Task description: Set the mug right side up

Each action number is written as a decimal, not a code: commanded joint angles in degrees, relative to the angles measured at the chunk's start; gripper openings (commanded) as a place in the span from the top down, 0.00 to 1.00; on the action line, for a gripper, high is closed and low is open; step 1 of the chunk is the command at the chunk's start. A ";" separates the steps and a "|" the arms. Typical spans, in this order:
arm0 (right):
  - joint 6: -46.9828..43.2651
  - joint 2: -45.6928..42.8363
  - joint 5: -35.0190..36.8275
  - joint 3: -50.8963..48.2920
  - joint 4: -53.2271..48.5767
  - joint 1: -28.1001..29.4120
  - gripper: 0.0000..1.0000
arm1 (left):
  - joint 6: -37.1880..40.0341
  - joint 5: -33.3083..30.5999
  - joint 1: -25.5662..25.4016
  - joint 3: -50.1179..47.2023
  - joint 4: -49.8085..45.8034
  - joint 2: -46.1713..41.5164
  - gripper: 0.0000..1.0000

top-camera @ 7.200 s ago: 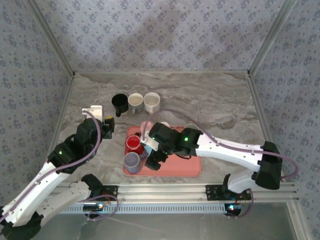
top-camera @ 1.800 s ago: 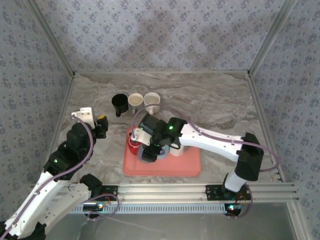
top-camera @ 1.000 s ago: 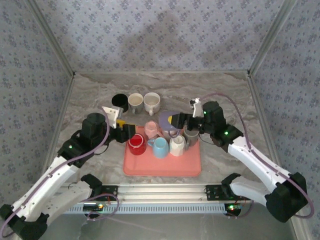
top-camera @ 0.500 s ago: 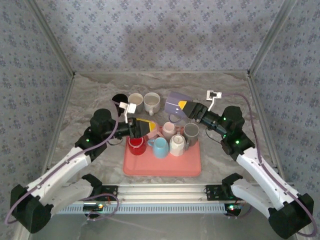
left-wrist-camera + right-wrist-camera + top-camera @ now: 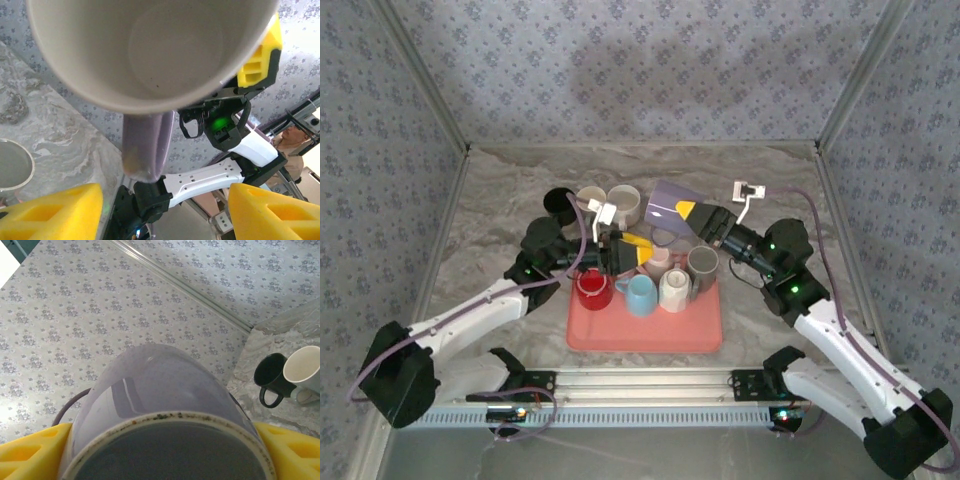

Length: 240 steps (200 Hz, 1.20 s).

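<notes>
My left gripper needs to grab the lavender mug next by its handle [image 5: 664, 237] [image 5: 146, 148] from the side of the mug's opening, which leaves the mug's base free, to set the mug upright.
The lavender mug [image 5: 665, 205] hangs in the air over the back of the red tray [image 5: 645, 340], tipped on its side. My right gripper [image 5: 698, 217] is shut on it, a yellow finger on each side of the body; its unglazed base [image 5: 165, 445] faces the right wrist camera. The mug's mouth [image 5: 150, 45] faces the left wrist camera, and its handle [image 5: 145, 145] points down. My left gripper [image 5: 636, 246] is open just left of and below the mug. Its yellow fingers [image 5: 50, 212] stand wide apart under the handle, not touching it.
On the tray stand a red mug [image 5: 590, 288], a blue one [image 5: 640, 295], a white one [image 5: 674, 290], a grey one [image 5: 702, 265] and a pink one [image 5: 658, 258]. Behind it sit a black mug [image 5: 560, 205] and two pale mugs [image 5: 625, 203]. Patterned walls enclose the table.
The right arm has lifted the lavender mug up and back and tipped it sideways. My left gripper has moved right, from beside the tray to just under the mug.
</notes>
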 commanded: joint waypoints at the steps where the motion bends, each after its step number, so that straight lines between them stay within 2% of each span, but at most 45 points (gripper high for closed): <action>1: 1.07 -2.00 1.98 0.52 6.53 1.40 1.00 | 0.10 1.04 -0.88 2.51 5.92 0.98 0.34; 48: 1.08 -2.94 2.71 -0.11 6.89 2.80 1.00 | 0.43 0.22 -1.61 3.97 7.99 2.82 0.38; 90: 1.51 -3.45 3.78 -1.28 7.67 4.75 1.00 | 1.63 -1.32 -2.21 3.99 9.29 2.55 0.46; 140: 0.67 -3.33 5.19 -0.94 7.51 6.85 1.00 | 1.55 -0.43 -3.75 5.29 10.71 3.67 0.65; 155: 0.38 -3.25 5.28 -1.05 7.41 7.07 1.00 | 1.49 -0.24 -4.09 5.50 10.85 4.05 0.72; 182: 0.02 -3.41 4.98 -1.66 7.27 7.03 1.00 | 2.07 -0.01 -4.10 5.52 10.27 3.55 0.93; 205: -1.06 -3.82 4.32 -1.98 6.43 7.05 1.00 | 4.15 -0.51 -4.08 5.89 7.27 2.24 1.00; 210: -1.43 -4.10 4.32 -2.06 6.15 6.97 0.97 | 4.65 -0.57 -4.12 5.99 6.41 1.89 1.00; 217: -2.04 -4.52 4.53 -2.21 5.50 6.97 0.88 | 5.41 -0.72 -4.08 6.12 5.42 1.49 1.00; 240: -4.45 -6.94 6.56 -2.61 2.06 6.85 0.50 | 7.48 -1.30 -4.11 6.69 2.46 0.34 1.00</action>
